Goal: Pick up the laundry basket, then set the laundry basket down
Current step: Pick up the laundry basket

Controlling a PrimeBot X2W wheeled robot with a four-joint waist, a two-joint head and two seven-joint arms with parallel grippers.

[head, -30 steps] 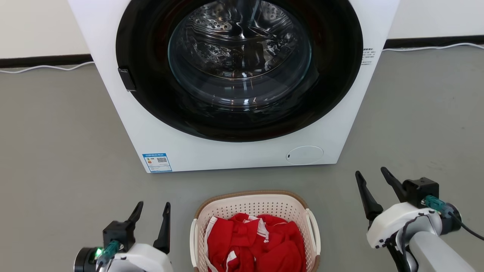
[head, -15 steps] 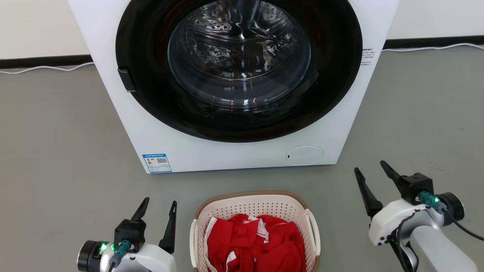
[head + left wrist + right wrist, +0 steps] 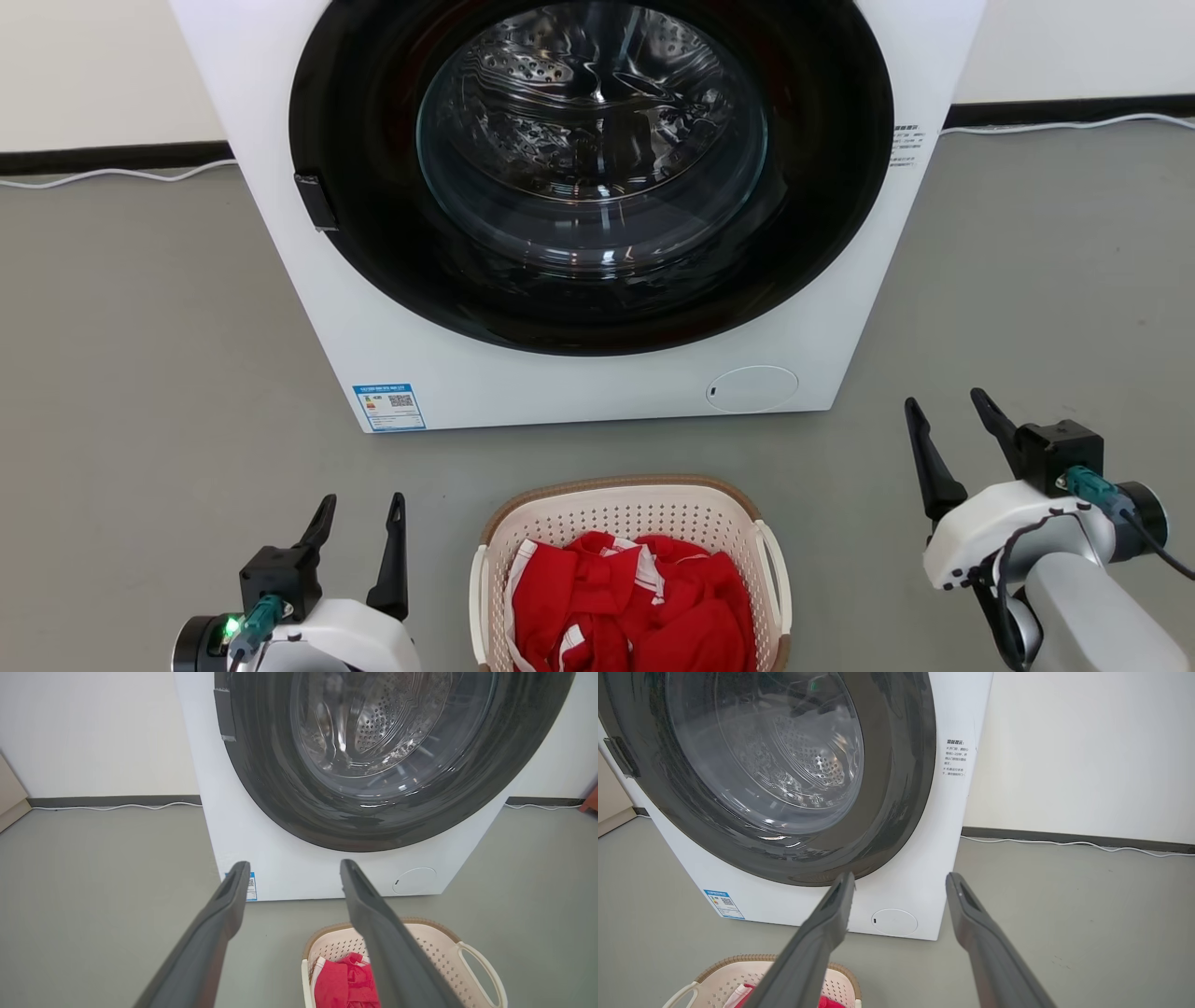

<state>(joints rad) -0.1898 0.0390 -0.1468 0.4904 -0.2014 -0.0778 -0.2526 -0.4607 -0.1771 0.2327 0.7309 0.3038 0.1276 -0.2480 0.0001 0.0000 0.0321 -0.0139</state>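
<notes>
Loose red clothes (image 3: 636,605) could spill if the basket tips. My left gripper will next grab the laundry basket by its white handle (image 3: 479,605) beside the clothes' white-trimmed hem.
The laundry basket (image 3: 627,511), cream and perforated with a brown rim and white side handles, sits on the grey floor at the bottom centre of the head view, holding red clothes (image 3: 635,607). It also appears low in the left wrist view (image 3: 434,947) and at the bottom left of the right wrist view (image 3: 714,980). My left gripper (image 3: 362,504) stands open to the left of the basket, apart from it. My right gripper (image 3: 945,401) is open well to the right of the basket, nothing between its fingers.
A white front-loading washing machine (image 3: 579,383) with a dark round door stands just behind the basket. A white cable (image 3: 103,173) runs along the wall's dark skirting. Grey floor spreads to both sides.
The left gripper went forward and right toward the basket, then drew back left. The right gripper moved forward, then a little to the right. The basket has stayed put.
</notes>
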